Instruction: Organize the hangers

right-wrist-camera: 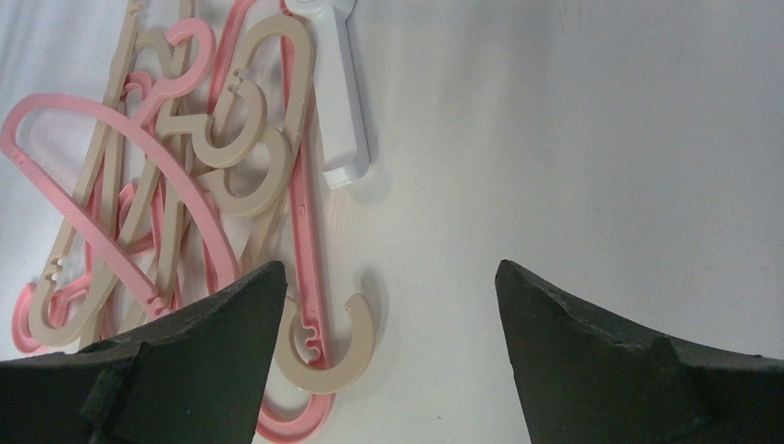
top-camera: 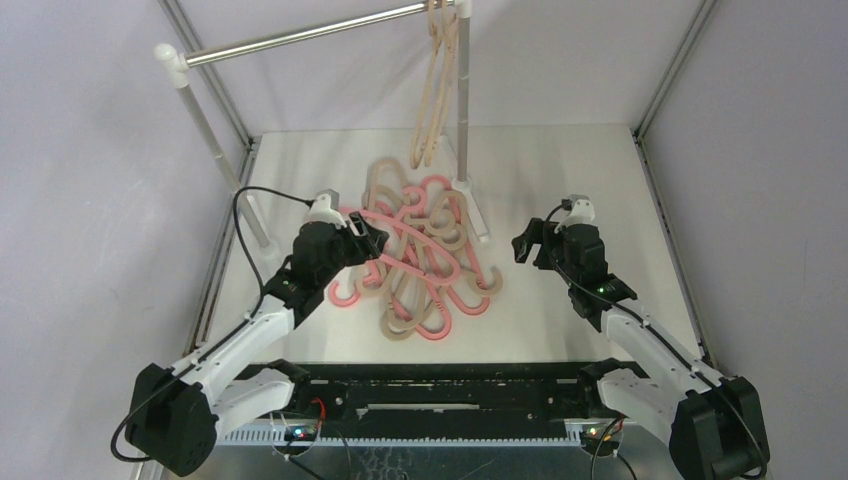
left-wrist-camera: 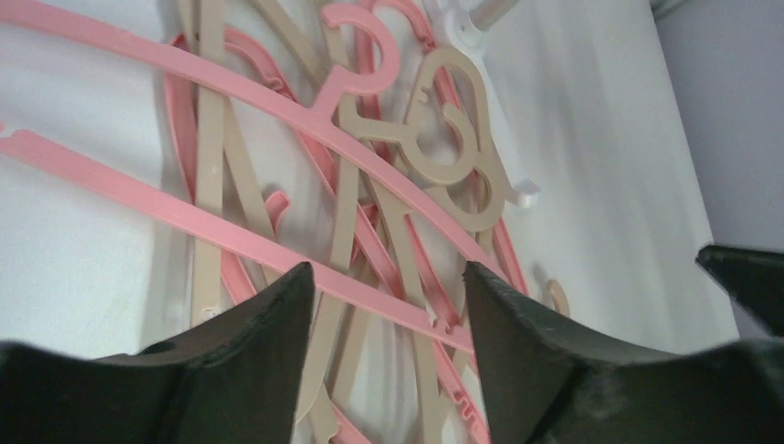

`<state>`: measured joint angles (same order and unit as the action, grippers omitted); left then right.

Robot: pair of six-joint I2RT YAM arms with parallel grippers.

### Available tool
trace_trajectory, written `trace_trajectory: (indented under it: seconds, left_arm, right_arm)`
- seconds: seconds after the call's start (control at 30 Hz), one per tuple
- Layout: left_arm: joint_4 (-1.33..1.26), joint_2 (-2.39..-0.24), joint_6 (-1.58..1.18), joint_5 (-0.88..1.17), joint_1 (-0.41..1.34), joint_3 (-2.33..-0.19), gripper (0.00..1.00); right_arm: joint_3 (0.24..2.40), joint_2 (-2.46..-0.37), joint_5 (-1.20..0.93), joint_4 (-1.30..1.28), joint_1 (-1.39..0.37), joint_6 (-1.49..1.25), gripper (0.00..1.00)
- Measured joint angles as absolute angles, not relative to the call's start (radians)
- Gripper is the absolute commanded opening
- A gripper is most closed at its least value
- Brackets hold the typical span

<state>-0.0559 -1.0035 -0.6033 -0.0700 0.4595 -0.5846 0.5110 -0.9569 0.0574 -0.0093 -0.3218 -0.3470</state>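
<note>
I need to reach the top pink hanger with my right gripper and grab its sloping arm near the arm's rounded end, so the hook stays free to hang on the bar (top-camera: 300, 37).
A tangled pile of pink and beige hangers (top-camera: 420, 262) lies flat in the middle of the white table. Two more beige hangers (top-camera: 436, 90) hang from the silver rail (top-camera: 300, 37) near its right post. My left gripper (top-camera: 372, 238) is at the pile's left edge, open. In the left wrist view the left gripper (left-wrist-camera: 388, 273) has its jaws either side of a long pink hanger bar (left-wrist-camera: 139, 194) and crossed beige arms (left-wrist-camera: 344, 213), touching neither. My right gripper (top-camera: 525, 245) is open just right of the pile. In the right wrist view the right gripper (right-wrist-camera: 388, 268) is above bare table beside a beige hook (right-wrist-camera: 365, 341).
The rail stands on white posts, the right one (top-camera: 463, 110) rising just behind the pile, its white foot (right-wrist-camera: 337, 92) touching the hangers. The left post (top-camera: 210, 130) stands at the table's left edge. Metal frame bars and grey walls enclose the table.
</note>
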Motion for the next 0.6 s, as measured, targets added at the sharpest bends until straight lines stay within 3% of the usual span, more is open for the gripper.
trace_trajectory:
  seconds: [0.2,0.37,0.6]
  left_arm:
    - [-0.05,-1.123,-0.656,-0.19,0.535,-0.64,0.54]
    - [-0.046,-1.24,-0.693,-0.234,0.591,-0.696,0.54]
    - [-0.041,-1.224,-0.709,-0.268,0.6,-0.683,0.54]
  right_arm:
    - [0.51,-0.964,0.056,-0.011,-0.325,-0.347,0.9]
    - [0.511,-0.988,0.009,0.021,-0.333,-0.344,0.77]
    - [0.617,-1.174,-0.094,0.026,-0.49,-0.312,0.74]
